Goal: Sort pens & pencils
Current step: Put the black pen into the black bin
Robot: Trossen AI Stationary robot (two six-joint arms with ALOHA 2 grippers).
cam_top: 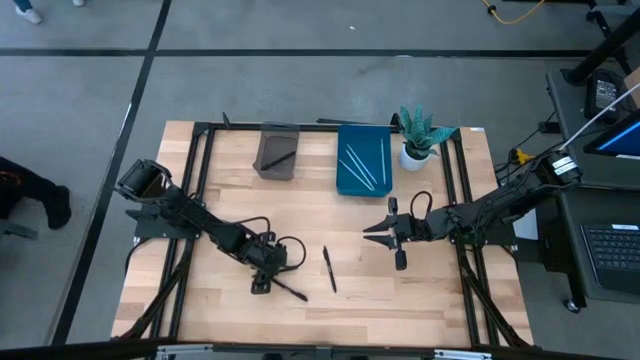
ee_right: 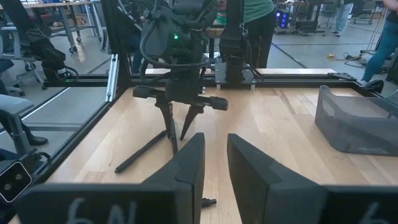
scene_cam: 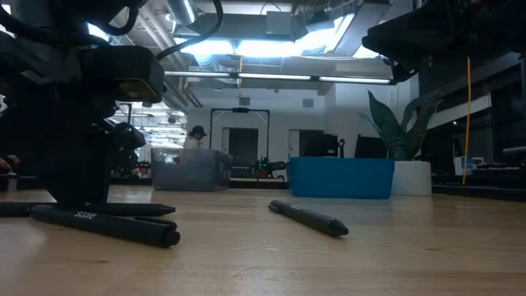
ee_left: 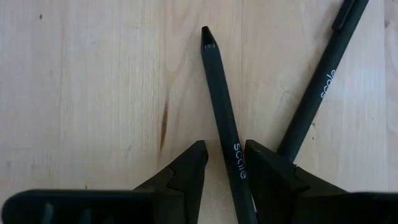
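Note:
My left gripper grabs the black pen between its fingers by the pen's scale-printed body [ee_left: 238,160] next, to sort it into the grey bin.
Two black pens lie crossed on the wooden table under my left gripper [cam_top: 262,285]. The gripper points down and is open, its fingers on either side of one pen [ee_left: 217,93]. The other pen [ee_left: 323,81] runs off slantwise past one finger. A third black pen [cam_top: 328,268] lies alone at mid-table. My right gripper [cam_top: 385,232] hangs level above the table to the right, open, with nothing between its fingers [ee_right: 214,155]. A grey bin [cam_top: 277,152] holds a black pen; a blue tray [cam_top: 363,160] holds pale teal pencils. My left gripper's fingers come from above and stand across the pen's shaft near its printed end [ee_left: 239,163]. One finger [ee_left: 267,171] is right against the shaft; whether it touches I cannot tell. The pen lies flat on the table.
A potted plant [cam_top: 418,135] stands at the far right beside the blue tray. Black frame rails [cam_top: 200,160] run along the table's left, right and far sides. Bare wood lies between the lone pen and the near edge.

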